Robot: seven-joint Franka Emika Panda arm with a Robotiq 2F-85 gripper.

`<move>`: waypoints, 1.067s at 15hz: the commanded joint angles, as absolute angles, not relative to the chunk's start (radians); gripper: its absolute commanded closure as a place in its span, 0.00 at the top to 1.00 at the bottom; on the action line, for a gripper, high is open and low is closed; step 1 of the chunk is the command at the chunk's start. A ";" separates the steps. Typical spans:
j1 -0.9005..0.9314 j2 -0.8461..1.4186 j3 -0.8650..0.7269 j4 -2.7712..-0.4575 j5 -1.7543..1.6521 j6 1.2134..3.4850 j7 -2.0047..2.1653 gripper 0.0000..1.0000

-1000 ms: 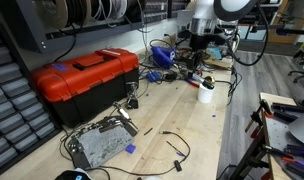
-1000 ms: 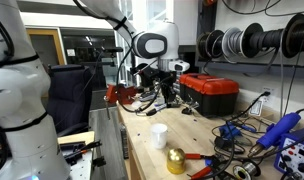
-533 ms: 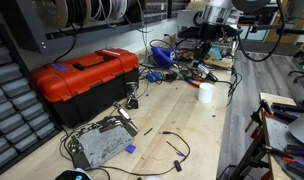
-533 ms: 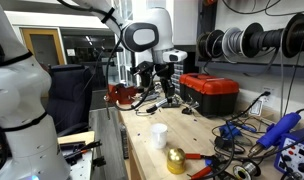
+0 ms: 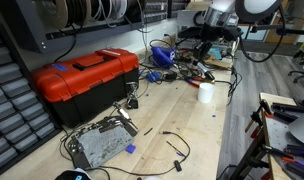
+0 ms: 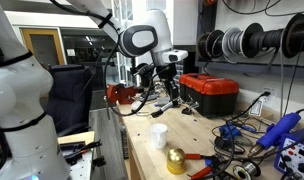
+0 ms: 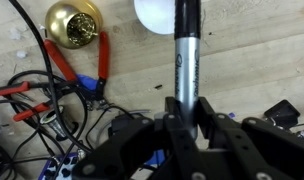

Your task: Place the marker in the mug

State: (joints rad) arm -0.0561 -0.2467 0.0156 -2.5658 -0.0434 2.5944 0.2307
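Observation:
The marker (image 7: pixel 187 55) hangs above and outside the mug's rim (image 7: pixel 157 32), so it's too early to let go. My gripper should keep hold of it and lower about 6 cm first, so that its far end sits inside the mug, and then open.
My gripper (image 7: pixel 185 118) is shut on the marker (image 7: pixel 187 55), a slim grey-and-dark stick that points away from the jaws. In the wrist view its far end overlaps the white mug (image 7: pixel 157 14) at the top edge. In both exterior views the gripper (image 5: pixel 200 58) (image 6: pixel 168 96) hangs above the workbench, with the mug (image 5: pixel 205 92) (image 6: pixel 159 133) standing upright on the wood below and a little apart. The marker can be made out in both exterior views.
A red toolbox (image 5: pixel 82 78) (image 6: pixel 210 92) stands on the bench. A gold soldering tip cleaner (image 7: pixel 74 24) (image 6: pixel 175 160) and red-handled pliers (image 7: pixel 67 68) lie near the mug. Tangled cables (image 5: pixel 170 62) and a metal box (image 5: pixel 100 146) are also on the bench.
The gripper has risen from just beside the mug to higher above the bench, with the marker in its jaws. The mug has not moved.

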 commanded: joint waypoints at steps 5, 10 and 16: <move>-0.120 -0.189 0.049 -2.570 -0.179 2.691 0.397 0.04; -0.135 -0.146 0.074 -2.564 -0.305 2.737 0.560 0.04; -0.148 -0.135 0.100 -2.595 -0.531 2.764 0.844 0.04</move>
State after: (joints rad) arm -0.1169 -0.1346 0.0718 -2.5680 -0.4133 2.7221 0.6904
